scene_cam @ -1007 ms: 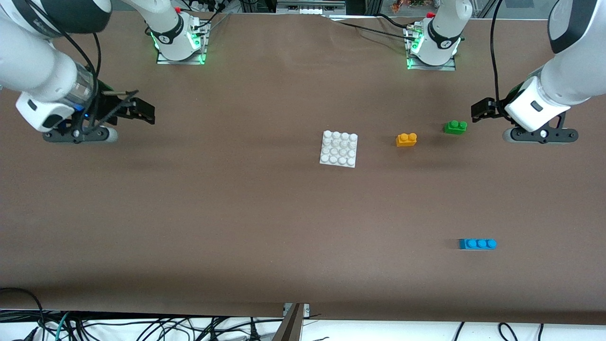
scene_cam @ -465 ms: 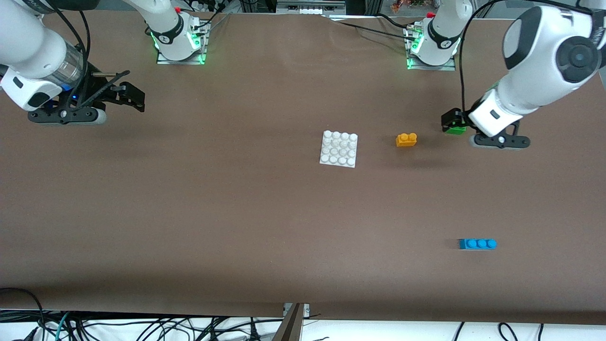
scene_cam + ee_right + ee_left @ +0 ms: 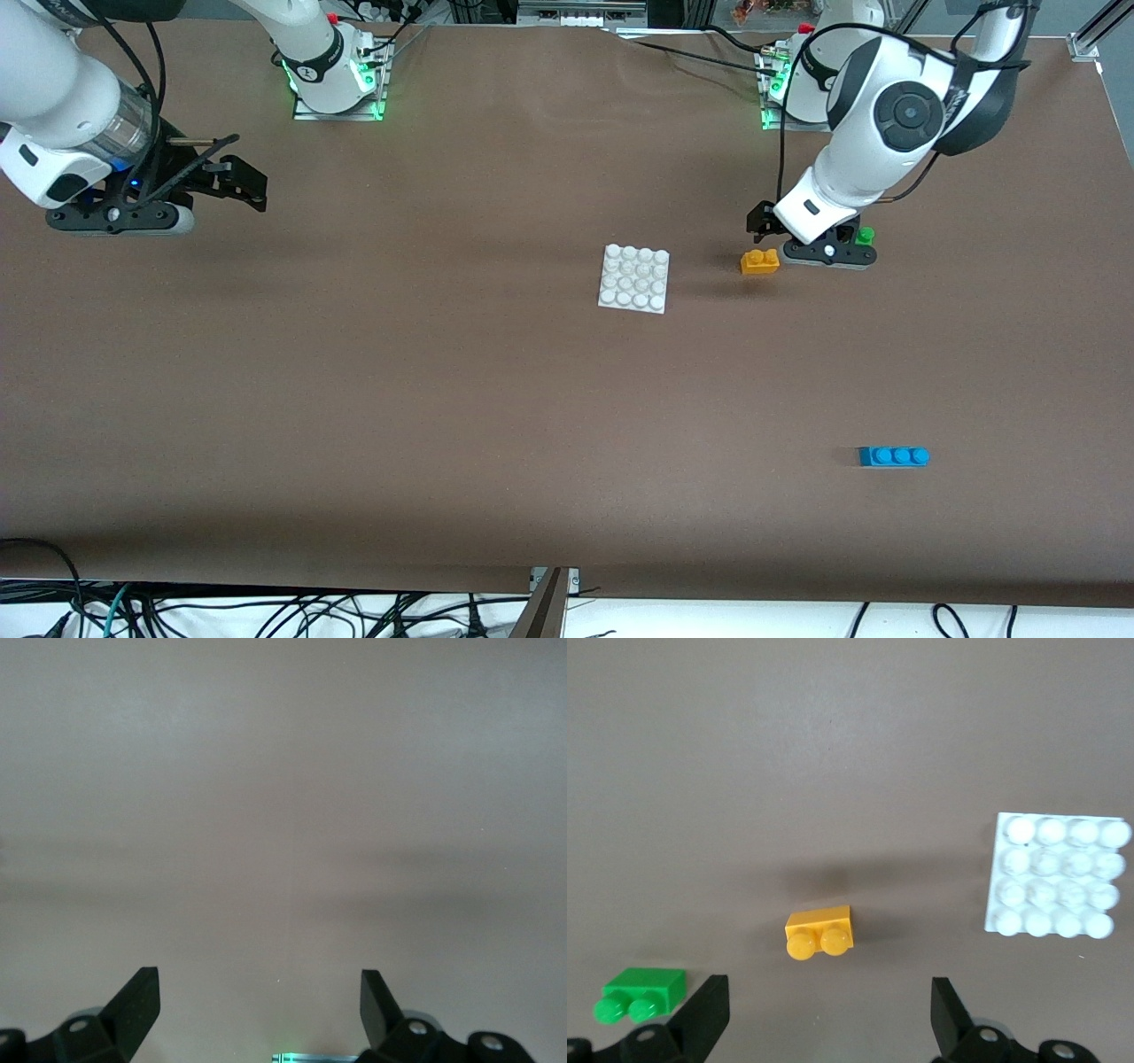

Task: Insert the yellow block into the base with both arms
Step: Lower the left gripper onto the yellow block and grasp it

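I need to grab the block by its short ends next with my left gripper, to fit the yellow block into the white base.
The yellow block lies studs up on the brown table, a short way from the white studded base, toward the left arm's end. My left gripper hangs open well above the table beside the block, holding nothing. In the left wrist view the yellow block sits ahead of the open left gripper, outside its fingers, and the base shows farther off. My right gripper is open and empty over bare table at the right arm's end; the right wrist view shows the right gripper over plain table.
A green brick sits close to the yellow block, mostly hidden under the left hand, and shows whole as the green brick in the left wrist view. A blue brick lies nearer the front camera. Both arm bases stand along the table's edge.
The left arm has swung in from its end of the table, past the green brick, to beside the yellow block. The right arm drifted slightly outward. Both grippers stayed open.
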